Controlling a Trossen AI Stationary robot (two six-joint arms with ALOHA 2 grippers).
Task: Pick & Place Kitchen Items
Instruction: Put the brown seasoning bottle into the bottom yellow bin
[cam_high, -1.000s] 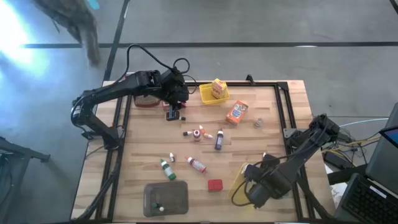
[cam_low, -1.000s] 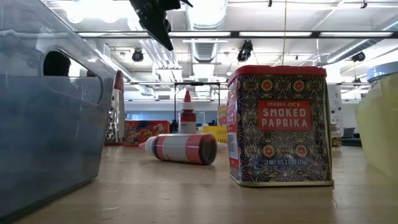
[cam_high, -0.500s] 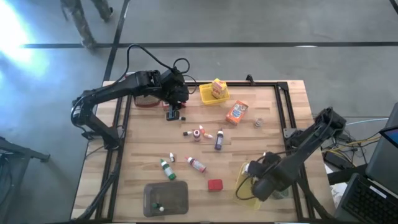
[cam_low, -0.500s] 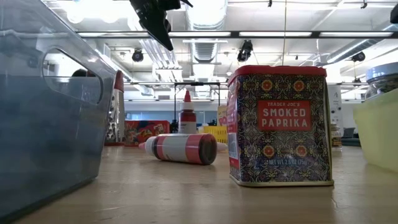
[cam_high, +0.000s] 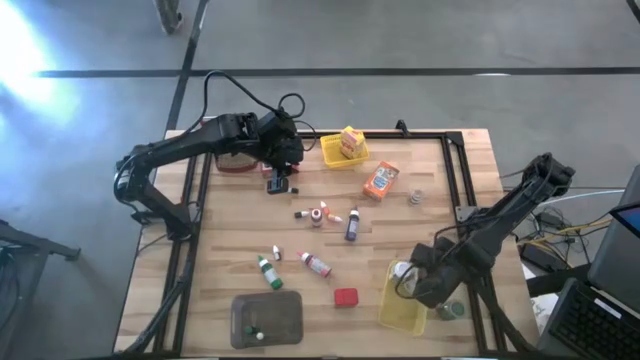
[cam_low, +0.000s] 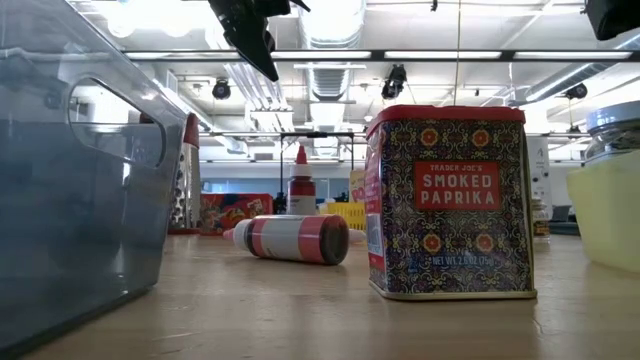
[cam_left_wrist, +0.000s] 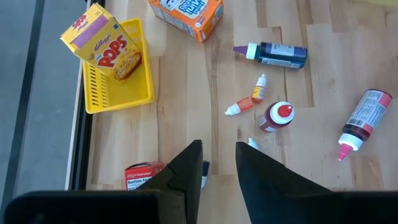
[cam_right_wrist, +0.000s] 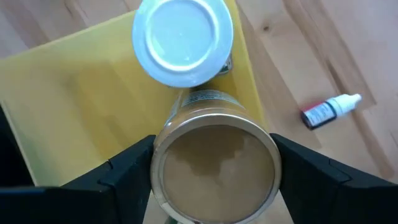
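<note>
The gold-lidded jar (cam_right_wrist: 216, 169) is standing inside the yellow basket, level with the white lid in the right wrist view, so the robot's right gripper needs to open.
My right gripper (cam_high: 425, 288) hangs over the near-right yellow basket (cam_high: 400, 310), shut on a gold-lidded jar (cam_right_wrist: 214, 163). A white-lidded jar (cam_right_wrist: 183, 40) stands in that basket. My left gripper (cam_high: 281, 172) hovers open over the far left of the table, above a small red box (cam_left_wrist: 144, 174). Loose on the wood lie small bottles (cam_high: 352, 226), an orange box (cam_high: 380, 181) and the paprika tin (cam_low: 450, 200). A Pops box (cam_left_wrist: 106, 38) sits in the far yellow basket (cam_left_wrist: 118, 93). My right gripper holds the jar at its gold lid (cam_right_wrist: 214, 186), pinched between the two fingers (cam_right_wrist: 127, 169), one on each side. The fingers come from above, pointing down. The jar reaches below them into the yellow basket (cam_right_wrist: 74, 106); its own body hides its lower end.
A grey tray (cam_high: 267, 318) sits at the near edge with a small bottle inside. A grater with a red handle (cam_low: 188, 170) stands at the far left. A small bottle (cam_right_wrist: 329, 111) lies on the wood beside the near basket. Black rails (cam_high: 455, 170) border the table.
My right gripper has moved toward the far and right edges with the jar, uncovering the near yellow basket in the high view. My left arm has kept still.
</note>
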